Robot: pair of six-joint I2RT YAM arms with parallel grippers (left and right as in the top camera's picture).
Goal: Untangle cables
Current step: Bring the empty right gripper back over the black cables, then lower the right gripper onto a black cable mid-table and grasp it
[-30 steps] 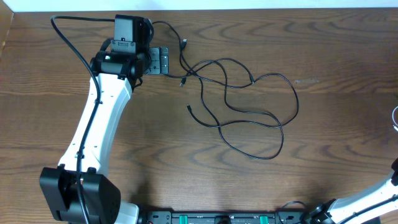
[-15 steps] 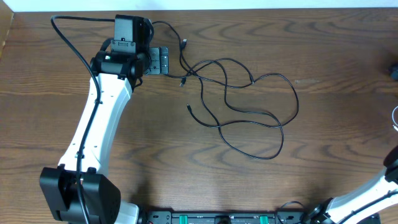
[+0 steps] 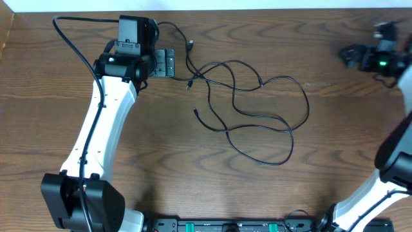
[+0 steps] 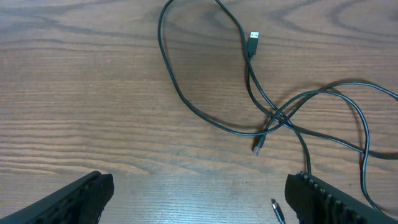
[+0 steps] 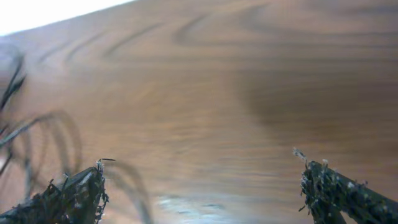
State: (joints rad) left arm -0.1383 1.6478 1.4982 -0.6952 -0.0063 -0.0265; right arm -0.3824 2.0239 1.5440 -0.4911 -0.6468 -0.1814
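The right gripper grabs a black cable by its middle stretch next, away from the plugs, so its end pulls free to untangle.
Thin black cables lie in tangled loops on the wooden table's middle, with small plugs at their ends near the left gripper. My left gripper is open and empty at the far left, just left of the tangle. In the left wrist view the cables cross ahead of the open left gripper, with a USB plug farther off. My right gripper is open and empty over the far right of the table, away from the cables. The right wrist view is blurred; dark cable loops show at its left, beyond the right gripper.
The left arm's thick black cord loops over the far left of the table. The white far edge of the table runs along the top. A black rail lies along the near edge.
The right arm has swung in from off the right edge to over the far right of the table. The left arm and the cables have not moved.
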